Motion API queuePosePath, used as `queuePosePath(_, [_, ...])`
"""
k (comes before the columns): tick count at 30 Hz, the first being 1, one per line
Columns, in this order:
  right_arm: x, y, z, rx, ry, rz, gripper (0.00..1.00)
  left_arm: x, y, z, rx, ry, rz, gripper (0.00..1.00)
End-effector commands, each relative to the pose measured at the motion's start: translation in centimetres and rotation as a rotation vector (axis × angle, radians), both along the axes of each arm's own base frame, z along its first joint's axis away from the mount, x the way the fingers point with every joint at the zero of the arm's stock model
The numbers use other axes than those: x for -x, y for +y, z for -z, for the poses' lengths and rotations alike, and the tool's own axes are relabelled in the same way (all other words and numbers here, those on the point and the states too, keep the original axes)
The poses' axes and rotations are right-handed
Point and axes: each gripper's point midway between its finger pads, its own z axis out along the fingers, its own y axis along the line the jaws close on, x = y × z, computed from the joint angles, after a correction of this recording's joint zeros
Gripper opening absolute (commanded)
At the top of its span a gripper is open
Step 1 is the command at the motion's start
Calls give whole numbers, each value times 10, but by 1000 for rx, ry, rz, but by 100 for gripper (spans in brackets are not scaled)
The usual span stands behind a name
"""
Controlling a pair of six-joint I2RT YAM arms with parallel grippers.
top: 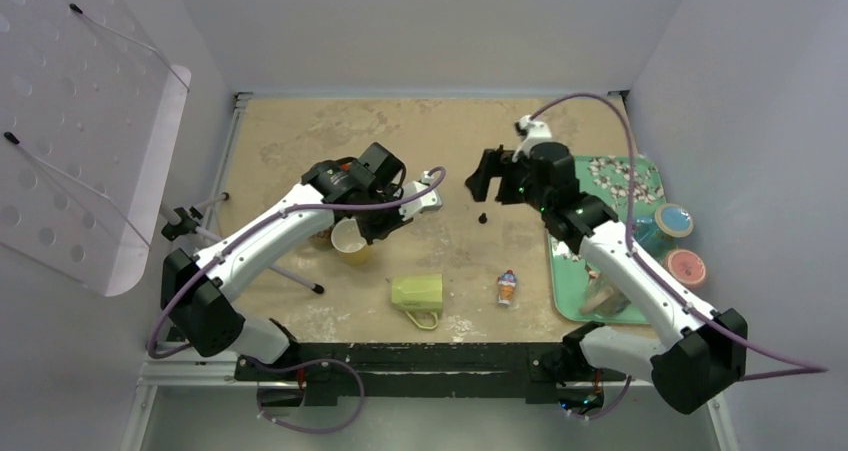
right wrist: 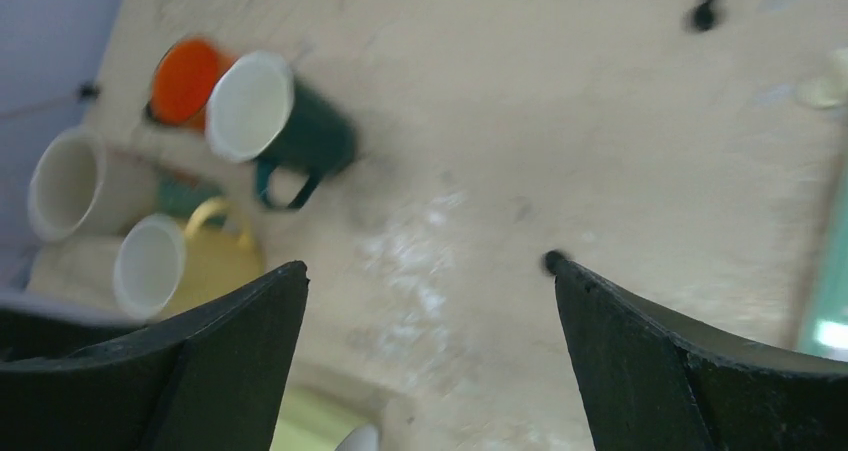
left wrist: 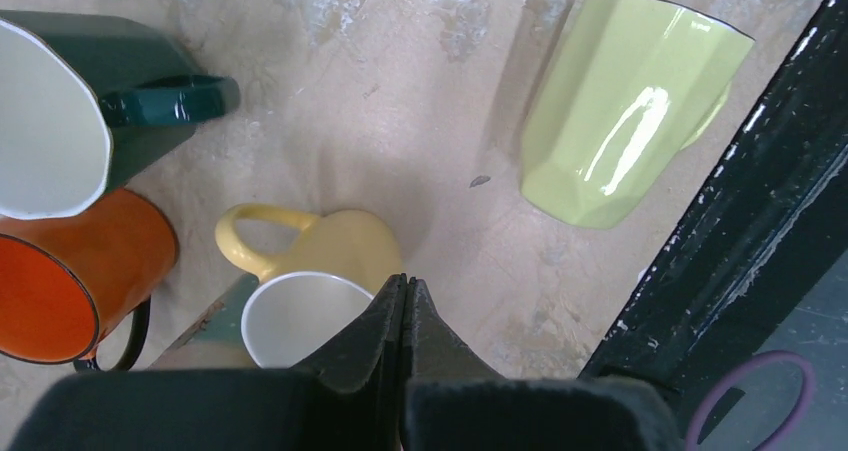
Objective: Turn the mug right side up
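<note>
The robot's right gripper should next grab the light green mug by its side at the mug's rim (top: 439, 292) (right wrist: 351, 433), so the mug's base stays free for setting the mug upright.
A light green mug (top: 417, 291) lies on its side near the table's front edge, its handle (top: 425, 318) towards the near side. In the left wrist view (left wrist: 625, 101) its mouth does not show. A sliver of it shows in the right wrist view (right wrist: 310, 421). My left gripper (top: 378, 226) is shut and empty, just over a yellow mug (left wrist: 320, 261), left of and behind the green mug. My right gripper (top: 487, 183) is open and empty, raised over the table's middle, well behind the green mug; its jaws stand wide apart (right wrist: 430, 271).
Upright mugs cluster under the left arm: yellow (top: 350, 239), orange (left wrist: 70, 281), dark green (left wrist: 90, 111), cream (right wrist: 70, 181). A small toy figure (top: 507, 288) and a black bit (top: 483, 217) lie mid-table. A teal tray (top: 640, 176) with bowls stands right. A white pegboard (top: 80, 121) stands left.
</note>
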Motion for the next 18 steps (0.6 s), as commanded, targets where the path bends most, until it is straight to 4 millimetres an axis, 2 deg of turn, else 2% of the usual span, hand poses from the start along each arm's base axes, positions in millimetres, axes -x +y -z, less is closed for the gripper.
queuePosePath(1, [80,86,15,-118,100,-375,98,9,-1,-20,86,6,-12,4])
queuePosePath(4, [119,103,31,-218,168,-479,98,6,2,-29,104,-22,-30,20])
queuePosePath(6, [136,104,53,-205,238,-491,98,6,5,-37,118,-36,-43,30])
queuePosePath(8, [151,109,73,-214,291,-504,97,6,8,-43,130,-52,-54,36])
queuePosePath(12, [183,135,90,-324,374,-602,89,5,17,-53,150,-84,-80,40])
queuePosePath(18, [200,152,123,-357,486,-622,76,10,20,-57,172,-84,-85,41])
